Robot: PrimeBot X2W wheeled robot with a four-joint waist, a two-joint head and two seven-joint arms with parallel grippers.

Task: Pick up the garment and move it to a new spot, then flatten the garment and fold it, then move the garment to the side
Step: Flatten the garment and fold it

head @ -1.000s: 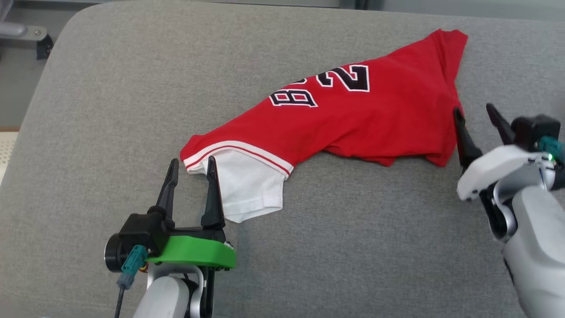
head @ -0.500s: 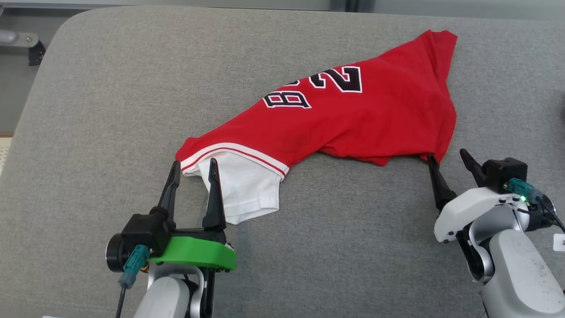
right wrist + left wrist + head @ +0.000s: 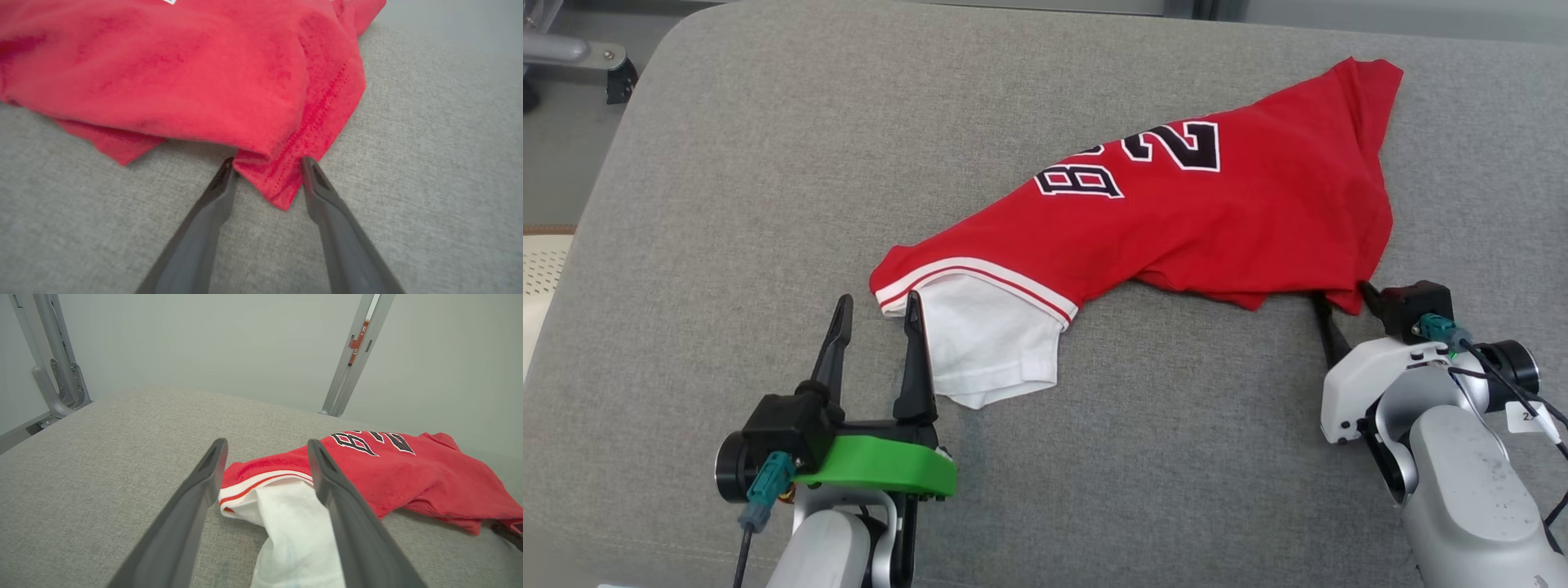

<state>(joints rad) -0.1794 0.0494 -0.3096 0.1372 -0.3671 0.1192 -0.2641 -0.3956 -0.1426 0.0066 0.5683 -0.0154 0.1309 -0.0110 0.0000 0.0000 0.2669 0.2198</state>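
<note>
My right gripper grabs the crumpled jersey [image 3: 1258,206] by its red hem corner [image 3: 1346,297] next, to lift and spread the jersey for flattening.
The garment [image 3: 1192,220] is a red jersey with black-and-white numbers and a white sleeve [image 3: 988,343], lying crumpled on the grey cushion [image 3: 768,163]. My left gripper [image 3: 879,298] is open at the sleeve end; its right finger lies over the white sleeve [image 3: 294,522] and its left finger stands beside the striped hem. In the left wrist view the garment [image 3: 408,473] stretches away to the right past the left gripper [image 3: 266,442]. My right gripper [image 3: 1339,294] is at the garment's near right corner. In the right wrist view the right gripper [image 3: 268,160] is open, with the red hem corner [image 3: 282,179] between its fingers.
The cushion's rounded left edge drops to a floor with a metal frame [image 3: 572,53]. Grey metal posts [image 3: 355,355] stand against the wall behind the cushion. Bare cushion lies in front of and to the left of the garment.
My right gripper has come down from beside the garment's right edge to its near corner, now straddling it with slightly narrower jaws. The head camera has shifted. The left gripper has stayed put.
</note>
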